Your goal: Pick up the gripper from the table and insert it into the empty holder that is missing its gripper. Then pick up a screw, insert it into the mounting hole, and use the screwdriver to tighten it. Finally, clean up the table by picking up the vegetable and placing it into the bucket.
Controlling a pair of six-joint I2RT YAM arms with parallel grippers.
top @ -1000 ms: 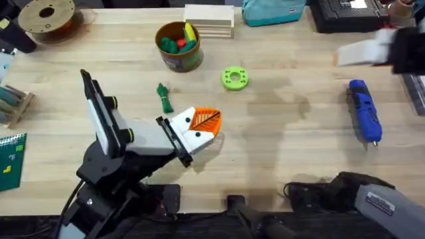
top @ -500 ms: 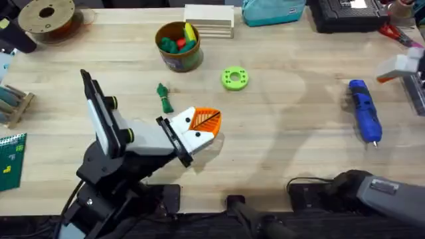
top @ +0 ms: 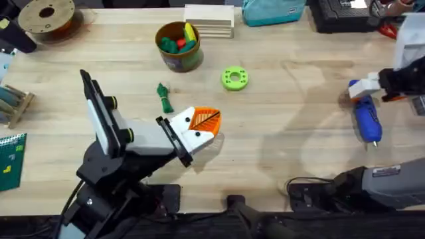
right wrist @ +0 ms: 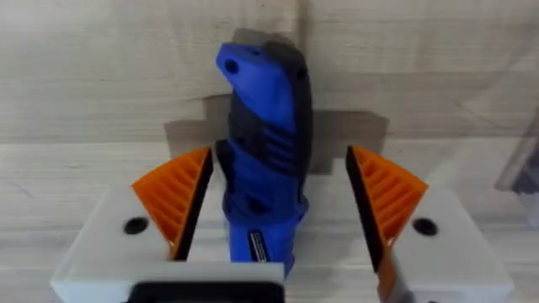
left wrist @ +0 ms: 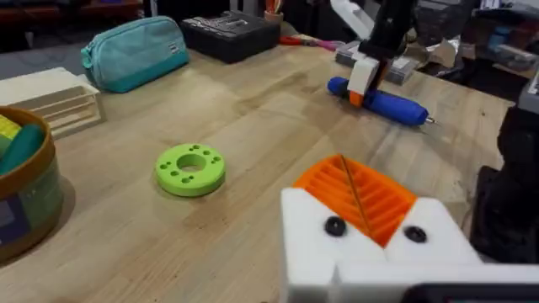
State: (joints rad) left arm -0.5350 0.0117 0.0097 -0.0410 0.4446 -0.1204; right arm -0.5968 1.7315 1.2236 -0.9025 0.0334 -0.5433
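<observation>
The blue screwdriver has a bare pointed bit (top: 375,143) sticking out of its slim end, so I should next grab the screwdriver around its thick blue body (top: 366,118) with my right gripper.
The blue screwdriver (top: 366,114) lies on the table (top: 292,146) at the right. My right gripper (top: 378,89) hangs open over its far end, and its orange pads (right wrist: 177,202) straddle the blue body (right wrist: 263,168). My left gripper (top: 201,126) rests low near the middle, shut pad to pad. Each white holder (left wrist: 316,231) on it carries an orange ribbed gripper piece (left wrist: 358,192) and shows a dark dot. The dark-green vegetable (top: 164,98) lies just beyond it. The bucket (top: 178,46) with toys stands farther back. A loose screw is too small to make out.
A lime-green disc (top: 234,78) lies between the bucket and the screwdriver. A wooden spool (top: 46,16), a stack of pale boards (top: 209,20), a teal pouch (top: 272,10) and a black case (top: 345,13) line the far edge. A small wooden rack (top: 13,103) stands at the left.
My right gripper has come in from the far right edge and dropped over the far end of the screwdriver. The left arm has not moved.
</observation>
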